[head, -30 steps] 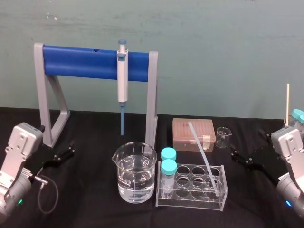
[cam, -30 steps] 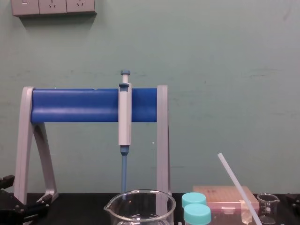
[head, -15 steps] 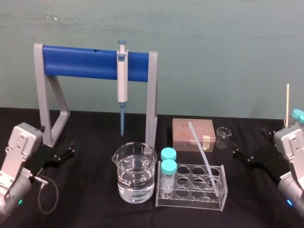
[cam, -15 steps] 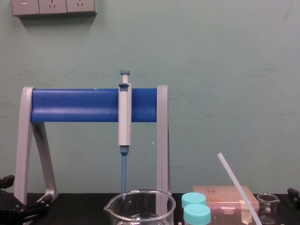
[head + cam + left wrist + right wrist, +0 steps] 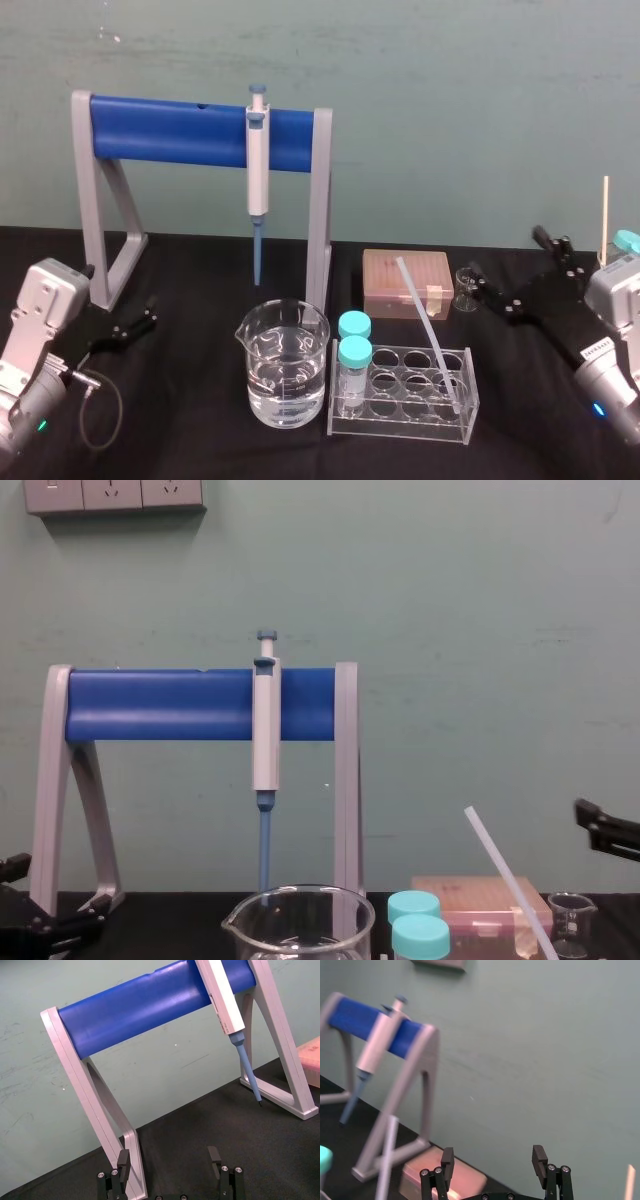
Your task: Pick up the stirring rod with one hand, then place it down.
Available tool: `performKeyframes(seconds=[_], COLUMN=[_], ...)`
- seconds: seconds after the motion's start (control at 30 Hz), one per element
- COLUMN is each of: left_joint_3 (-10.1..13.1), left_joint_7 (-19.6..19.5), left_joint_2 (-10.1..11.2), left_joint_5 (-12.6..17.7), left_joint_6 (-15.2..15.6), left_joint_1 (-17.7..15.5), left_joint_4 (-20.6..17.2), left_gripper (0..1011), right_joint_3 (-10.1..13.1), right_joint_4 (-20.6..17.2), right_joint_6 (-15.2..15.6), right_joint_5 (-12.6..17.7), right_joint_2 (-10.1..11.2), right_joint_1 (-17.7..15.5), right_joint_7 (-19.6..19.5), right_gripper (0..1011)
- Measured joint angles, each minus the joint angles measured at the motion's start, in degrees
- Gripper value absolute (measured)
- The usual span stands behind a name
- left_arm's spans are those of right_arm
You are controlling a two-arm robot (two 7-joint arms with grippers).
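The right gripper picks up the stirring rod by its free upper part next, since the rod's lower length is down in the clear tube rack.
The stirring rod is a thin translucent white rod leaning in the clear tube rack, its top tilted back and to the left. It also rises at the lower right of the chest view. My right gripper hovers open above the table at the right, beside the small beaker and right of the rod, touching neither. The right wrist view shows its fingers wide apart with nothing between them and the rod blurred farther off. My left gripper rests open at the far left near the stand's foot.
A grey-and-blue pipette hangs on the blue-barred stand. A large beaker of water stands left of the rack, which holds two teal-capped tubes. A pink tip box sits behind. A thin wooden stick stands at the far right.
My right gripper has lifted and swung inward to the left, from low at the right edge to beside the small beaker. The left arm and the rod have not moved.
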Motion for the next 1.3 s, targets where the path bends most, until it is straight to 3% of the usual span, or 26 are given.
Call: performKeyframes(seconds=[0.3, 0.53, 0.67, 1.0, 1.3], left_joint_3=[0.0, 0.0, 0.0, 0.0, 0.0], left_joint_7=[0.0, 0.0, 0.0, 0.0, 0.0], left_joint_2=[0.0, 0.0, 0.0, 0.0, 0.0], left_joint_5=[0.0, 0.0, 0.0, 0.0, 0.0], left_joint_6=[0.0, 0.0, 0.0, 0.0, 0.0], left_joint_1=[0.0, 0.0, 0.0, 0.0, 0.0], left_joint_4=[0.0, 0.0, 0.0, 0.0, 0.0], left_gripper=[1000, 1000, 1001, 1000, 1000], right_joint_3=[-1.6, -2.6, -3.0, -2.9, -2.7], right_joint_4=[0.5, 1.9, 3.7, 8.0, 10.6], right_joint_6=[-4.9, -6.3, -5.1, -1.5, 1.9], right_joint_5=[-0.9, 1.6, 5.3, 10.0, 11.1], right_joint_2=[-1.5, -2.7, -3.8, -6.2, -7.5], right_joint_1=[2.1, 4.0, 5.1, 7.3, 8.7], right_joint_7=[5.4, 11.4, 16.1, 22.1, 25.0], right_gripper=[1003, 1003, 1003, 1003, 1003])
